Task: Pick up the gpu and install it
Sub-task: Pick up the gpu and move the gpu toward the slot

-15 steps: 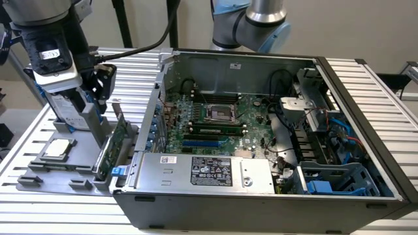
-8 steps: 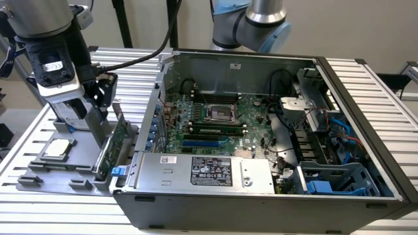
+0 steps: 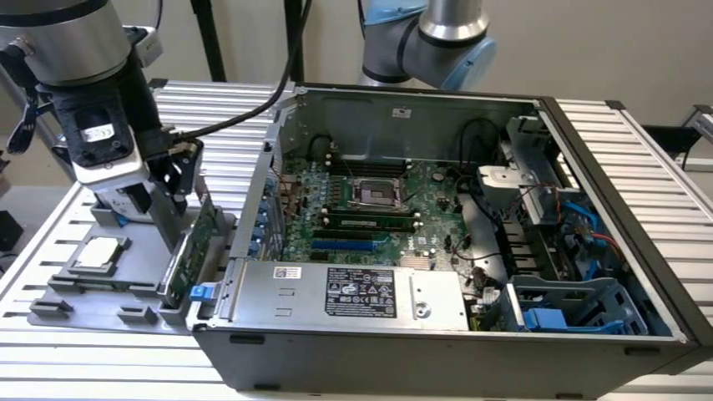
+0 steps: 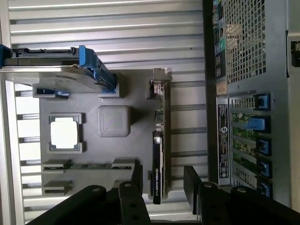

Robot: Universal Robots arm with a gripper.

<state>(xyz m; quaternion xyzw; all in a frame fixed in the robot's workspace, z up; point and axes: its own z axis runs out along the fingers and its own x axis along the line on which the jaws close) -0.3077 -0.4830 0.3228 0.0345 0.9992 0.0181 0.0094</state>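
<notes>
The tray's slot (image 3: 176, 311) encloses the GPU's lower part, so my gripper should next grab the GPU by its exposed upper edge (image 3: 205, 207) to pick it up.
The card (image 4: 159, 140) stands on edge in a slot of the grey holder tray (image 4: 126, 93), seen edge-on with its silver bracket at one end. In the exterior view the card (image 3: 196, 244) shows its green face, upright just outside the case's wall on the exterior view's left. My gripper (image 4: 164, 183) is open. Seen from the exterior camera, the gripper (image 3: 156, 205) hangs well above the card, and its fingers (image 3: 169, 213) are not yet down beside it.
The open computer case (image 3: 624, 209) lies on the slatted table, with motherboard (image 3: 368, 200), memory sticks (image 3: 362, 221) and power supply (image 3: 346, 292) inside. The tray also holds a processor chip (image 4: 64, 132) and a hard drive in a blue frame (image 4: 56, 70). A second arm (image 3: 429, 38) stands behind the case.
</notes>
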